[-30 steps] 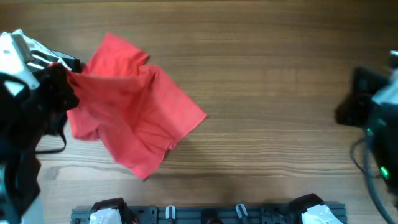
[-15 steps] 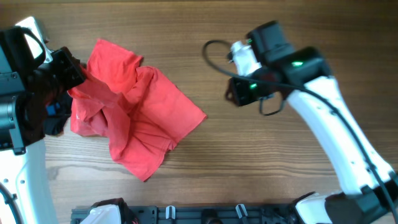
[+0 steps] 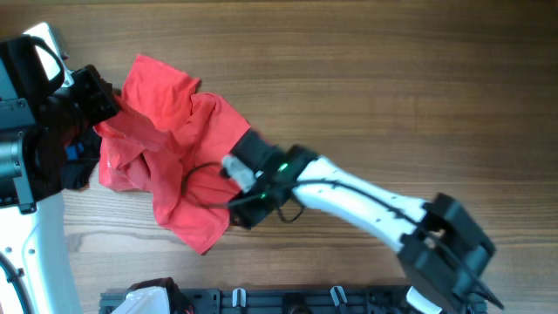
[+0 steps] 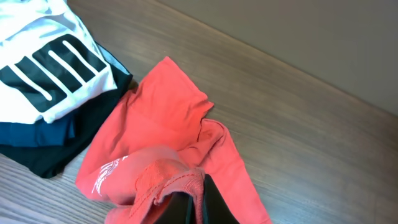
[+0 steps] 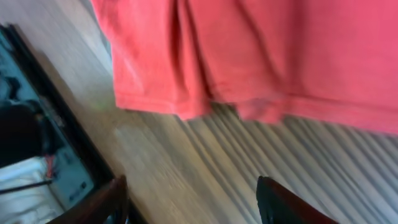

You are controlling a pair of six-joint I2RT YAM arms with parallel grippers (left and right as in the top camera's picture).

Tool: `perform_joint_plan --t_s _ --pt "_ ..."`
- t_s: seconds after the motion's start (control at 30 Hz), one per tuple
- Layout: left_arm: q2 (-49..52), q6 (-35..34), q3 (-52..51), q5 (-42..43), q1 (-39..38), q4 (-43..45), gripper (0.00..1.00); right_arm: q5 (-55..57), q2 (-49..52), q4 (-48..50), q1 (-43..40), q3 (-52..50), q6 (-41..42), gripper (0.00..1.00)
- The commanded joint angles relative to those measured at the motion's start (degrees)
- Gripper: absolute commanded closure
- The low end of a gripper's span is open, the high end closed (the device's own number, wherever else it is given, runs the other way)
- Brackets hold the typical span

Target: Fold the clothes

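My right gripper grabs the red T-shirt's loose hem edge (image 3: 226, 223) (image 5: 194, 111), away from my left gripper, next, to spread the shirt for folding.
The clothes, a crumpled red T-shirt (image 3: 179, 144), lie on the left part of the wooden table. My left gripper (image 3: 103, 106) is shut on the shirt's upper left edge and holds it bunched. In the left wrist view a stitched hem is pinched in the left gripper (image 4: 198, 200), with the red T-shirt (image 4: 168, 118) spread beyond and white lettering on a fold. My right gripper (image 3: 242, 208) hangs over the shirt's lower right edge. In the right wrist view the right gripper (image 5: 196, 202) stands open over bare wood, just short of the T-shirt's hem (image 5: 249, 56).
A white garment with black stripes (image 4: 43, 68) lies on folded navy and black garments (image 4: 37, 140) to the shirt's left. A black rail (image 3: 288, 301) runs along the table's front edge. Bare wood (image 3: 418, 87) stretches to the right.
The right arm has swung in from the right to the shirt's lower right edge, and its jaws have opened. The left gripper keeps its hold on the shirt.
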Motion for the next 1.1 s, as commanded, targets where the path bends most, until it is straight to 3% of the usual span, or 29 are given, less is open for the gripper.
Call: perform_joint_plan --t_s 0.0,0.2,0.43,0.53,0.63,0.77,0.9,1.07 --pt "0.2 1.2 0.2 -0.5 0.3 0.2 0.96 6.3 6.2 3.6 4.0 -0.5 0.0 0.34" --pt "0.2 1.2 0.2 -0.5 0.3 0.2 0.96 7.0 12.6 10.1 6.2 -0.5 1.3 0.4" --pt "0.2 1.2 0.2 -0.5 0.3 0.2 0.96 9.3 12.9 12.3 6.2 0.1 4.0 0.52" --pt "0.2 1.2 0.2 -0.5 0.3 0.2 0.96 10.2 12.9 12.5 6.1 0.3 4.0 0.69" --pt "0.2 1.2 0.2 -0.5 0.3 0.2 0.96 11.1 12.9 12.5 6.1 0.3 4.6 0.95" --pt "0.2 1.2 0.2 -0.5 0.3 0.2 0.96 18.6 10.6 6.2 5.6 1.4 11.0 0.96" --pt "0.2 1.2 0.2 -0.5 0.3 0.2 0.96 31.7 0.3 -5.1 2.2 6.3 14.1 0.96" --pt "0.2 1.1 0.2 0.4 0.3 0.2 0.96 35.6 -16.9 -8.3 -6.8 8.8 10.2 0.96"
